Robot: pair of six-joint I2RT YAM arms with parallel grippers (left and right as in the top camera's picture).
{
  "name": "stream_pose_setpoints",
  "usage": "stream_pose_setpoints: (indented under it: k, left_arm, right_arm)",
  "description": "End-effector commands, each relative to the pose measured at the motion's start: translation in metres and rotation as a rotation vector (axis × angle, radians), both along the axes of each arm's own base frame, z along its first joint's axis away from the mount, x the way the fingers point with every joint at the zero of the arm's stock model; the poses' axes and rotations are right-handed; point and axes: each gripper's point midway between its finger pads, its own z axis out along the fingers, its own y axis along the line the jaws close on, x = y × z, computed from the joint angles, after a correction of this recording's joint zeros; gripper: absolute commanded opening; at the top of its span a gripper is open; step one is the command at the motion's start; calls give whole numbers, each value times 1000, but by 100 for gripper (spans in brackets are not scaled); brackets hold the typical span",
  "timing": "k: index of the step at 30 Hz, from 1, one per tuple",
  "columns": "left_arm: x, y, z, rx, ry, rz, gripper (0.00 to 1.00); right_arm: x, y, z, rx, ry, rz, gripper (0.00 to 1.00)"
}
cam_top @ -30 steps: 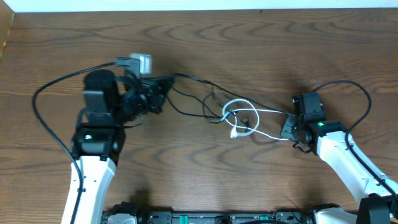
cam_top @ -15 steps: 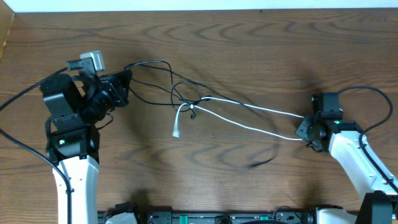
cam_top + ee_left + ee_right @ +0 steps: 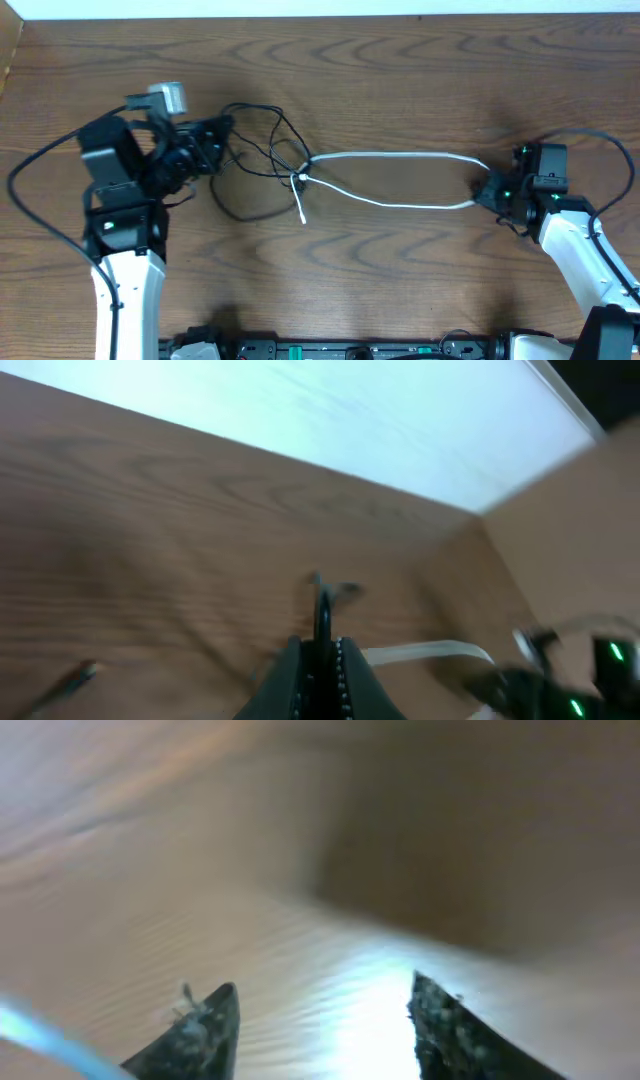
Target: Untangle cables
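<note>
My right gripper grabs the black cable next, by a loop strand (image 3: 287, 124) apart from the white cable (image 3: 395, 154), to pull it untangled.
The white cable (image 3: 395, 154) lies stretched as a long flat loop across the table's middle, its plug end (image 3: 303, 214) hanging below a knot (image 3: 301, 178) where it crosses the black cable (image 3: 290, 130). My left gripper (image 3: 220, 132) is shut on the black cable (image 3: 321, 605), which pokes out past its tips (image 3: 320, 645). My right gripper (image 3: 489, 190) sits at the loop's right end. Its jaws (image 3: 322, 985) stand open with nothing between them; a blurred white streak of cable (image 3: 30, 1032) passes outside the left finger.
Thick black arm wires arc beside each arm (image 3: 40, 165) (image 3: 585, 135). The wooden table (image 3: 400, 280) ends at a white wall along the far edge (image 3: 320, 8). The left wrist view also catches the right arm (image 3: 560, 685), blurred.
The white cable has been drawn out rightward from a tangle into a long loop. My right gripper has opened and shifted right. My left arm swung left, then back a little, still gripping the black cable.
</note>
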Motion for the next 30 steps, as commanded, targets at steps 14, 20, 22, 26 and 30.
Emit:
stream_pose_setpoints:
  k: [14, 20, 22, 26, 30]
  left_arm:
    - [-20, -119, -53, 16, 155, -352, 7]
    - [-53, -171, -42, -28, 115, -571, 7]
    - [-68, -189, -24, -78, 47, -689, 8]
    - [-92, -211, 4, -136, -84, -855, 8]
    - [-95, -217, 6, -135, -98, -870, 8]
  right_arm:
    - [-21, 103, 54, 361, -264, 628, 71]
    - [-17, 97, 48, 326, -241, 592, 72]
    - [-19, 101, 49, 331, -243, 603, 73]
    - [-23, 112, 53, 337, -272, 674, 76]
    - [-24, 122, 55, 335, -289, 713, 79]
